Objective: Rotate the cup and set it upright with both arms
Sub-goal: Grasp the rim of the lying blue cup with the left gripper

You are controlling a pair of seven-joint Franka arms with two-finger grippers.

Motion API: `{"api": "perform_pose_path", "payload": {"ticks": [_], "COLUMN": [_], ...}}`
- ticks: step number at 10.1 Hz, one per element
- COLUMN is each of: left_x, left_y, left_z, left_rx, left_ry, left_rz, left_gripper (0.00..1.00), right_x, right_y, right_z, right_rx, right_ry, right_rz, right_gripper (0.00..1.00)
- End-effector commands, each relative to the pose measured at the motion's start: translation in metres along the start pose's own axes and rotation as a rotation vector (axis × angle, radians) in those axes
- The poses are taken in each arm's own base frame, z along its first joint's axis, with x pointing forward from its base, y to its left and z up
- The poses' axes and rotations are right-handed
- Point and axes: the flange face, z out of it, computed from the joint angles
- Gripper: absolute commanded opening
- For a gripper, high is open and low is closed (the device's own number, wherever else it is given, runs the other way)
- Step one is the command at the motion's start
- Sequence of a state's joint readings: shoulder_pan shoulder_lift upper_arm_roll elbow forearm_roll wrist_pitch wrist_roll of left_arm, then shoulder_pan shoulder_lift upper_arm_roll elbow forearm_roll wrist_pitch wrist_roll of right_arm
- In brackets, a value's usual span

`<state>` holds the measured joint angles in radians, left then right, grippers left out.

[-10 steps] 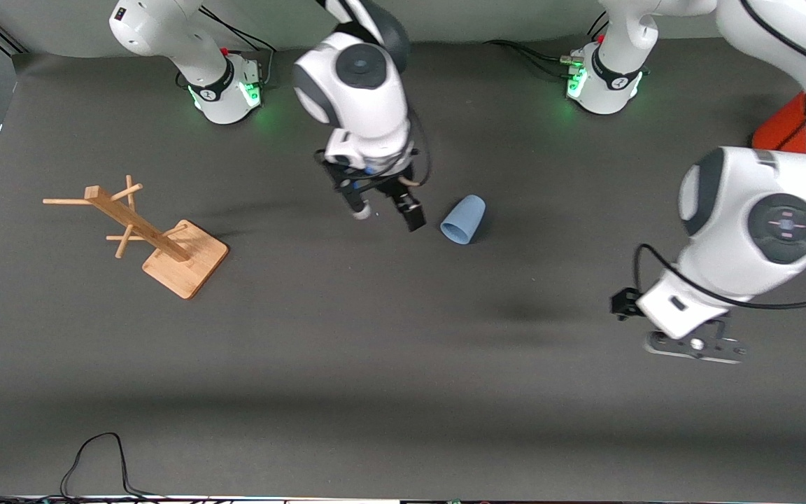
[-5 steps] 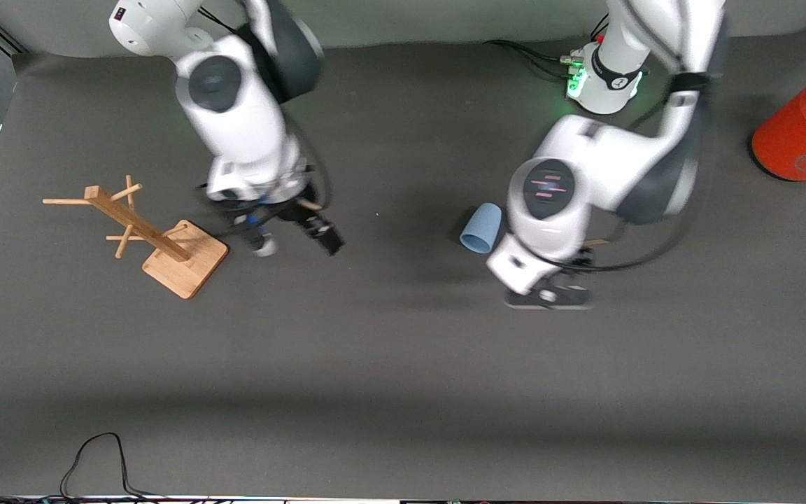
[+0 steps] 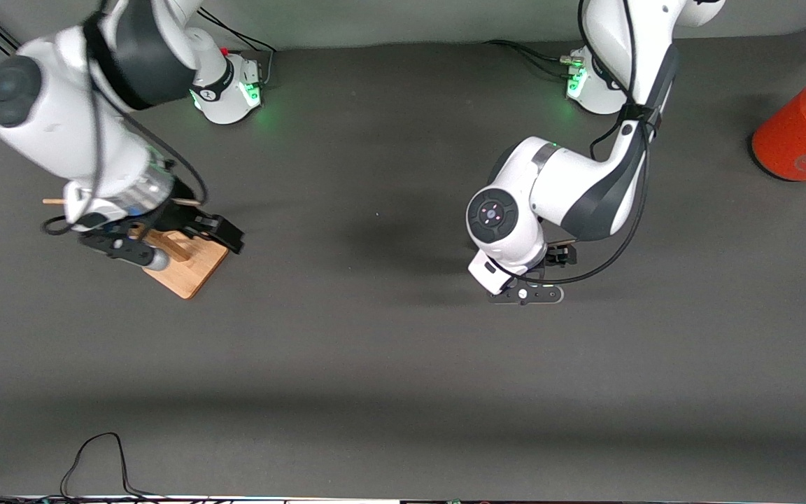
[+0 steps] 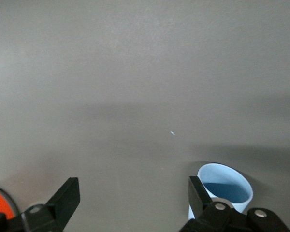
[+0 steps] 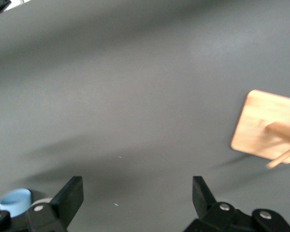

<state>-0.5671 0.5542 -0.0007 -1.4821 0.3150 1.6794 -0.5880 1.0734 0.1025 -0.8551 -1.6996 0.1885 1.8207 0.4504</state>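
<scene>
My left gripper will next grab the cup by the rim of its opening [image 4: 201, 174]. Then it can rotate and upright the pale blue cup [image 4: 224, 189].
The pale blue cup [image 4: 224, 189] shows in the left wrist view with its open mouth toward the camera. It sits just outside one finger [image 4: 197, 194] of my open, empty left gripper [image 4: 133, 198]. In the front view the left arm's wrist [image 3: 508, 224] hangs over the cup and hides both it and the fingers. The cup shows small in the right wrist view [image 5: 13, 202]. I cannot tell whether it lies or stands. My right gripper [image 3: 189, 246] is open and empty over the wooden stand [image 3: 182, 262], and it also shows in its own wrist view [image 5: 137, 195].
The wooden peg stand's base [image 5: 266, 125] lies toward the right arm's end of the table. An orange-red can with a grey top [image 3: 805, 129] stands at the left arm's end. A black cable [image 3: 95, 455] loops at the table edge nearest the front camera.
The right arm swung away from beside the cup to over the wooden stand. The left arm swept in from its end of the table to over the cup, hiding it in the front view.
</scene>
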Motion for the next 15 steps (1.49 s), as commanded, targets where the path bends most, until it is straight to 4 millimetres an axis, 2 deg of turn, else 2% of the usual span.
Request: {"api": "perform_pose_path", "payload": {"ticks": [1,2,3,7,8,10,11,12,13,14,15], "left_x": [0.006,0.007,0.009,0.002,-0.004,-0.012,-0.021,-0.028,-0.038,-0.04,-0.041], "left_y": [0.031,0.048,0.062,0.08,0.085,0.084,0.093,0.098,0.104,0.106,0.109], "left_z": [0.038,0.039,0.045,0.127,0.143,0.151,0.151,0.147,0.143,0.143,0.143], "left_rx": [0.099,0.118,0.152,0.245,0.27,0.292,0.299,0.301,0.296,0.295,0.293], "left_ry": [-0.065,-0.092,-0.127,-0.235,-0.26,-0.308,-0.319,-0.335,-0.365,-0.372,-0.37], "left_rz": [0.024,0.003,-0.01,-0.023,-0.002,0.063,0.08,0.088,0.098,0.101,0.104], "left_gripper": [1.0,1.0,1.0,1.0,1.0,1.0,1.0,1.0,0.96,0.78,0.38], "right_x": [0.003,0.012,0.015,0.021,0.029,0.022,0.019,0.019,0.023,0.023,0.024], "right_y": [0.047,0.069,0.077,0.095,0.113,0.097,0.09,0.089,0.099,0.1,0.104], "right_z": [-0.024,-0.028,-0.032,-0.054,-0.056,-0.05,-0.048,-0.046,-0.043,-0.042,-0.042], "right_rx": [0.039,0.038,0.036,-0.046,-0.052,-0.05,-0.051,-0.051,-0.055,-0.053,-0.051], "right_ry": [-0.045,-0.047,-0.048,-0.032,-0.028,-0.05,-0.056,-0.061,-0.067,-0.071,-0.076], "right_rz": [-0.206,-0.225,-0.227,-0.299,-0.263,-0.292,-0.3,-0.302,-0.292,-0.296,-0.295], "right_gripper": [1.0,1.0,1.0,1.0,1.0,1.0,1.0,1.0,1.0,1.0,1.0]}}
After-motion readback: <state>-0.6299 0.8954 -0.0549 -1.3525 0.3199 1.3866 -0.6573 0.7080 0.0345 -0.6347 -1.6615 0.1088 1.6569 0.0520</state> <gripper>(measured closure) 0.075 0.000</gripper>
